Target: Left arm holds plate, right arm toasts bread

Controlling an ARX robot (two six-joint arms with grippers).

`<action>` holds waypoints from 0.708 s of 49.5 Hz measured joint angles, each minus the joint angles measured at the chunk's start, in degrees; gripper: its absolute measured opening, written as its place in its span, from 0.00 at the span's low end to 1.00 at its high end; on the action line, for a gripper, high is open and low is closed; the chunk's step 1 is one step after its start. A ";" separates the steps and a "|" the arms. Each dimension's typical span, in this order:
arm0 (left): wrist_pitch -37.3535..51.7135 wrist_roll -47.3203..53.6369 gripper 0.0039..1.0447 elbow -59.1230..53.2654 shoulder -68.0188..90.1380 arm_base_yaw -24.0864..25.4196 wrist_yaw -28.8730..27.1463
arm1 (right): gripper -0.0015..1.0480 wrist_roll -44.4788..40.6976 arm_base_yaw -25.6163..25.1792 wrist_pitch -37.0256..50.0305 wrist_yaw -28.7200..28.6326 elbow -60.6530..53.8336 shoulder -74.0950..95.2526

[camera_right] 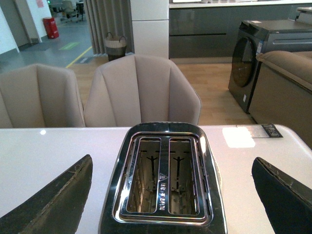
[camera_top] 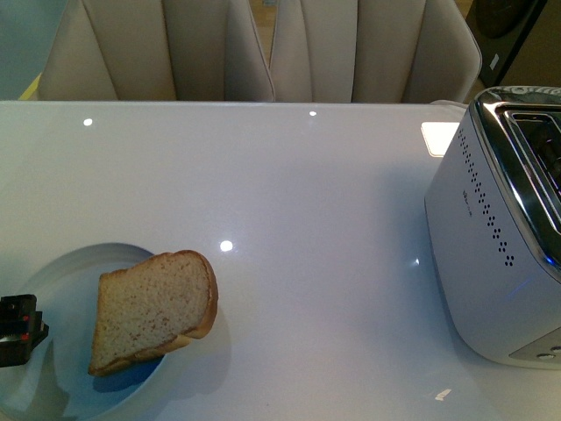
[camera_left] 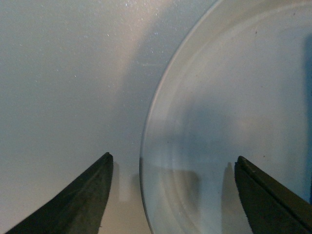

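The plate needs to be held by my left gripper next, grabbed by its rim (camera_top: 46,273), to keep the bread (camera_top: 151,311) up beside the toaster.
A tan bread slice (camera_top: 151,311) with a brown crust lies tilted on the pale bluish plate (camera_top: 74,263) at the table's front left, its right side overhanging the rim. My left gripper (camera_top: 22,329) is open at the plate's left edge. In the left wrist view my left gripper (camera_left: 173,163) has its jaws wide apart astride the plate's rim (camera_left: 146,146), not touching it. My right gripper (camera_right: 171,168) is open and empty above the toaster (camera_right: 163,178), whose two slots are empty. The right arm is out of the front view.
The silver toaster (camera_top: 495,237) stands at the table's right edge. Two beige chairs (camera_top: 263,48) stand behind the white table (camera_top: 316,219). A bright white patch (camera_top: 438,138) shows on the table near the toaster.
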 joint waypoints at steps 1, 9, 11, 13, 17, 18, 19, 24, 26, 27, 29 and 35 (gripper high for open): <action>-0.39 0.02 0.65 0.11 0.17 -0.09 0.00 | 0.92 0.00 0.00 0.00 0.00 0.00 0.00; -1.79 -0.02 0.44 0.46 1.11 -0.35 0.04 | 0.92 0.00 0.00 0.00 0.00 0.00 0.00; -2.08 -0.04 0.39 0.57 1.29 -0.39 0.04 | 0.92 0.00 0.00 0.00 0.00 0.00 0.00; -2.29 -0.07 0.34 0.66 1.42 -0.44 0.02 | 0.92 0.00 0.00 0.00 -0.02 0.00 0.00; -2.93 -0.52 0.24 0.92 1.60 -0.46 0.28 | 0.92 0.00 0.00 0.00 0.00 0.00 0.00; -3.21 -0.74 0.20 1.03 1.60 -0.46 0.50 | 0.92 0.00 0.00 0.00 0.00 0.00 0.00; -3.50 -1.22 0.17 1.20 1.57 -0.46 0.76 | 0.92 0.00 0.00 0.00 0.00 0.00 0.02; -4.68 -2.93 0.04 2.01 1.20 -0.07 2.16 | 0.92 0.00 0.00 0.00 -0.02 0.00 0.00; -5.05 -3.23 0.03 2.16 1.05 0.09 2.29 | 0.92 0.00 0.00 0.00 0.00 0.00 0.00; -5.18 -3.28 0.03 2.19 1.01 0.11 2.43 | 0.92 0.00 0.00 0.00 0.00 0.00 0.02; -5.53 -3.72 0.03 2.32 1.01 0.26 2.71 | 0.92 0.00 0.00 0.00 0.00 0.00 0.00; -6.71 -5.95 0.03 2.51 0.55 1.11 4.35 | 0.92 0.00 0.00 0.00 0.00 0.00 0.00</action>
